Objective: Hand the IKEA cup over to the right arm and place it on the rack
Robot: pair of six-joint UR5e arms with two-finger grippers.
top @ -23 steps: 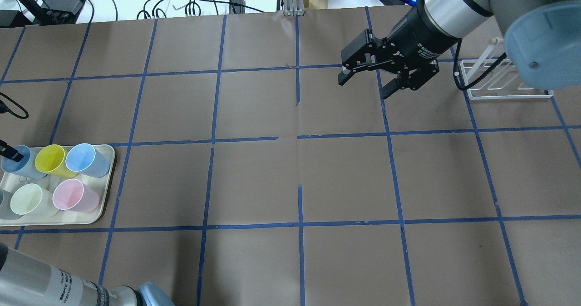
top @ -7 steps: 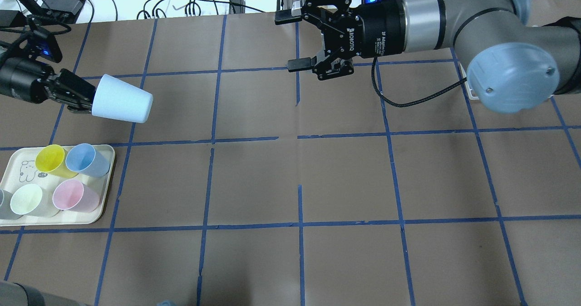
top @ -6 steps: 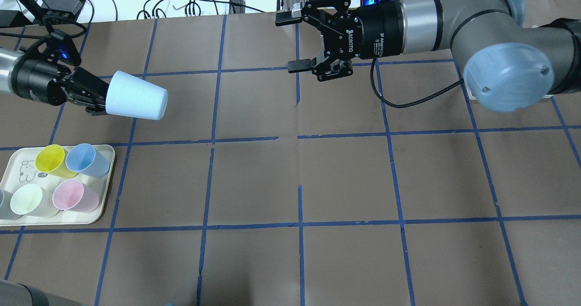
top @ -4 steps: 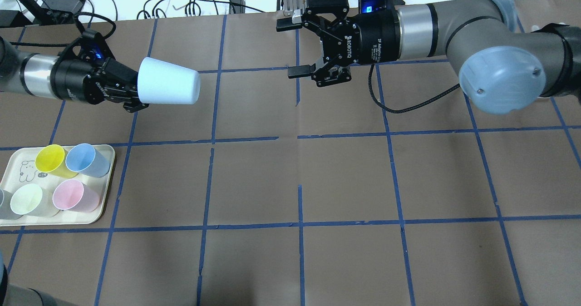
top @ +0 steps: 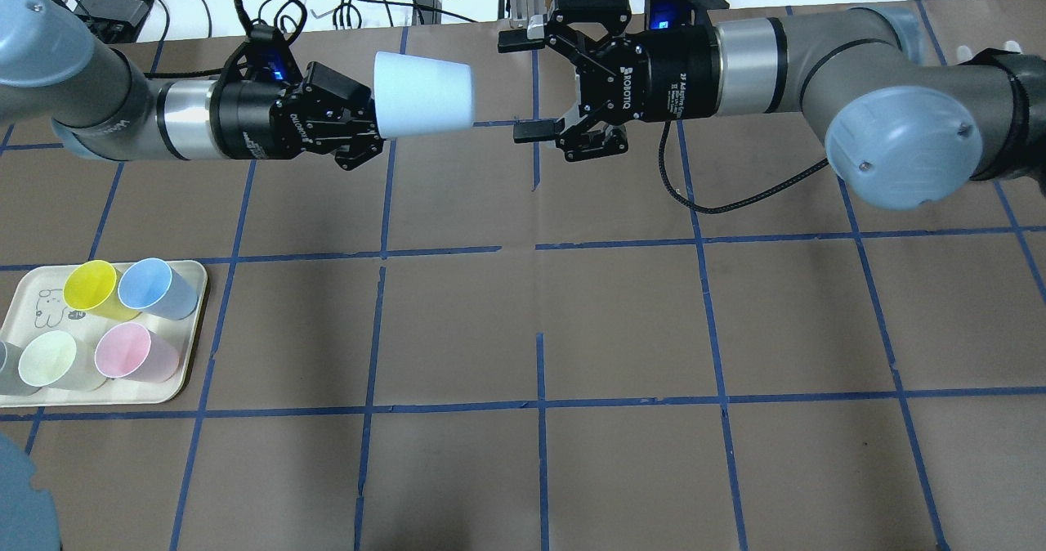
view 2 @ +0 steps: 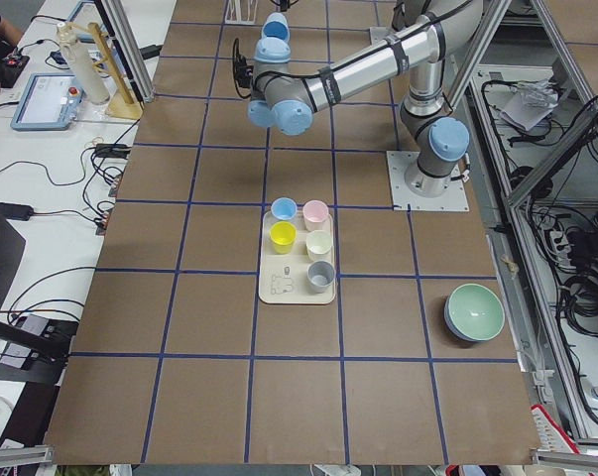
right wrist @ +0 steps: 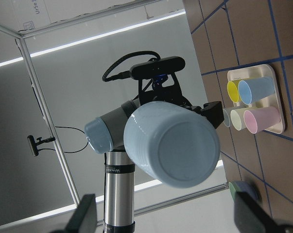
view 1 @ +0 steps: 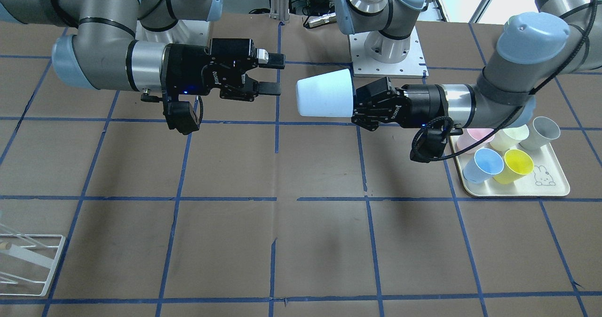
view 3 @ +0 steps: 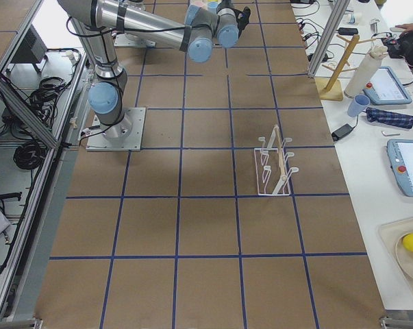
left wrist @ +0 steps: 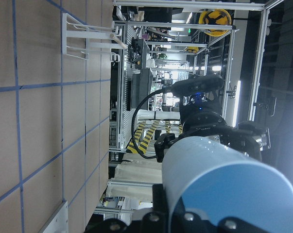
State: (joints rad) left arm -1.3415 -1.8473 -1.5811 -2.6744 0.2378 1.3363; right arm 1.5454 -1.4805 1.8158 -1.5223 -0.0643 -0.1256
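The pale blue cup should next be held by its narrow base end in my right gripper, so that the cup can be hung on the white wire rack.
The IKEA cup, pale blue, is held on its side above the table with its base facing my right gripper. It also shows in the front view and the right wrist view. My left gripper is shut on the cup's rim end. My right gripper is open and empty, its jaws facing the cup's base a short gap away. The white wire rack stands at the table's right end, seen also in the exterior right view.
A cream tray at the front left holds a yellow cup, a second blue cup, a pink cup and others. A green bowl sits near the table's left end.
My left gripper took the cup off the tray and has carried it up and to the right, close to the right gripper. The right gripper swung to face it and stays open.
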